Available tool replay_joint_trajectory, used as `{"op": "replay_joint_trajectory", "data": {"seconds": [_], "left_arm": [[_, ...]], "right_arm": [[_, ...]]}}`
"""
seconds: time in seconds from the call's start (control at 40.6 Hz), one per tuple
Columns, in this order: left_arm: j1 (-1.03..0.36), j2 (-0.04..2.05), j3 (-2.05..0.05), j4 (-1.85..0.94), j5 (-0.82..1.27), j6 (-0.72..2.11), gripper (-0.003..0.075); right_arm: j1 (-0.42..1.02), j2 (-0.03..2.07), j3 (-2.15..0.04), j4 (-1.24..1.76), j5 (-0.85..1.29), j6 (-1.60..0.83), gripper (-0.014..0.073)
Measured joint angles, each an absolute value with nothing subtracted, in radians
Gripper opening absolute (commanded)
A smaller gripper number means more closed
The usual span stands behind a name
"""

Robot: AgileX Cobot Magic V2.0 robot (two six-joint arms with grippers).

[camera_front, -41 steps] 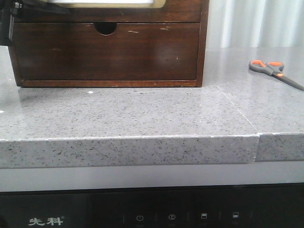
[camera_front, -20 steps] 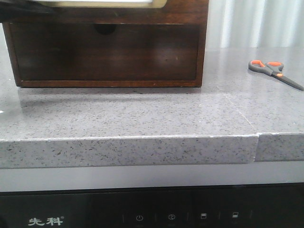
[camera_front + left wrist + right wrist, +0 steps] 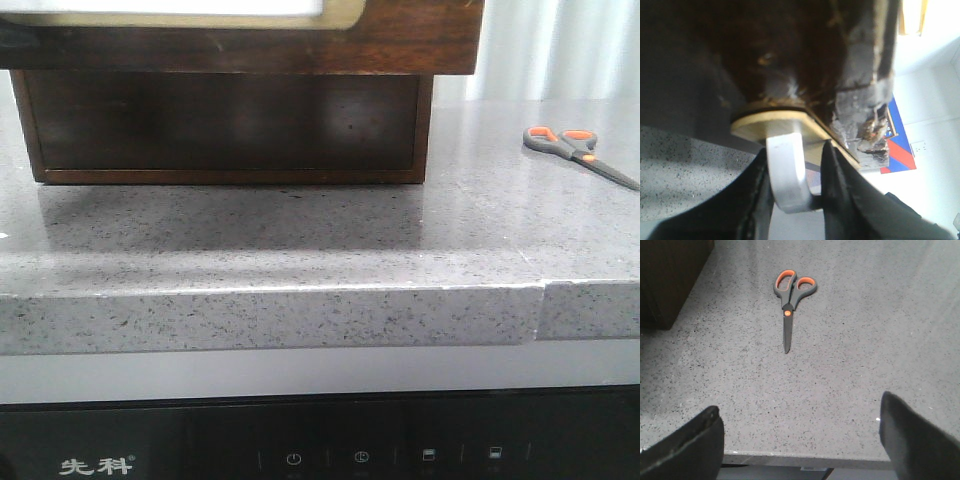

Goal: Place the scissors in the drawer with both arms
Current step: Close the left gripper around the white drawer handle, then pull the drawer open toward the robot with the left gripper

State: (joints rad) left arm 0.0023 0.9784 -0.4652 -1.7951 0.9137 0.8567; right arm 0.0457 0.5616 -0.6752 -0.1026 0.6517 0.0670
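The drawer with its white handle (image 3: 180, 6) stands pulled out, resting in the dark cabinet (image 3: 230, 125), so my left gripper releases it next.
The scissors (image 3: 575, 148) lie flat on the grey counter at the right, handles to the left; in the right wrist view they (image 3: 790, 300) lie ahead of my right gripper (image 3: 799, 405), which is open, empty and well short of them. The drawer (image 3: 240, 38) is pulled out towards the camera, its dark front and pale handle along the top of the front view. Only the tip of my left gripper shows in the front view, at the top left edge. In the left wrist view my left gripper (image 3: 795, 150) is closed narrowly round the pale curved handle of the dark drawer (image 3: 805, 60).
The dark wooden cabinet frame (image 3: 425, 130) stands at the back left, its lower drawer front dark under the pulled-out drawer. The grey speckled counter (image 3: 300, 240) runs to a front edge, with a seam at the right. A black appliance panel (image 3: 300, 455) sits below.
The drawer has slid out of the cabinet towards the camera. Its front now hides the finger notch of the lower drawer. The scissors have not moved.
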Motion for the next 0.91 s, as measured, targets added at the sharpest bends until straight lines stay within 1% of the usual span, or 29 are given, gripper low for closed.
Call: {"op": "replay_joint_trajectory", "data": {"seconds": [0.148, 0.222, 0.295, 0.369, 0.443, 0.517, 0.542, 0.591, 0.911], "left_arm": [[0.002, 0.973, -0.463, -1.793, 0.912, 0.855, 0.009], [0.002, 0.973, -0.463, -1.793, 0.912, 0.855, 0.0126], [0.002, 0.972, -0.463, -1.791, 0.912, 0.859, 0.0213], [0.002, 0.968, -0.463, -1.779, 0.915, 0.879, 0.0324], [0.002, 0.961, -0.463, -1.768, 0.929, 0.909, 0.0454], [0.002, 0.956, -0.463, -1.766, 0.944, 0.922, 0.0542], [0.002, 0.954, -0.463, -1.764, 0.947, 0.925, 0.0557], [0.002, 0.954, -0.463, -1.763, 0.954, 0.925, 0.0574], [0.002, 0.949, -0.469, -1.686, 0.969, 0.865, 0.0573]], "right_arm": [[0.046, 0.562, -0.675, -0.103, 0.652, 0.067, 0.0647], [0.046, 0.562, -0.675, -0.103, 0.652, 0.067, 0.0647], [0.046, 0.562, -0.675, -0.103, 0.652, 0.067, 0.0647], [0.046, 0.562, -0.675, -0.103, 0.652, 0.067, 0.0647], [0.046, 0.562, -0.675, -0.103, 0.652, 0.067, 0.0647], [0.046, 0.562, -0.675, -0.103, 0.652, 0.067, 0.0647], [0.046, 0.562, -0.675, -0.103, 0.652, 0.067, 0.0647], [0.046, 0.562, -0.675, -0.103, 0.652, 0.067, 0.0647], [0.046, 0.562, -0.675, -0.103, 0.652, 0.067, 0.0647]]}}
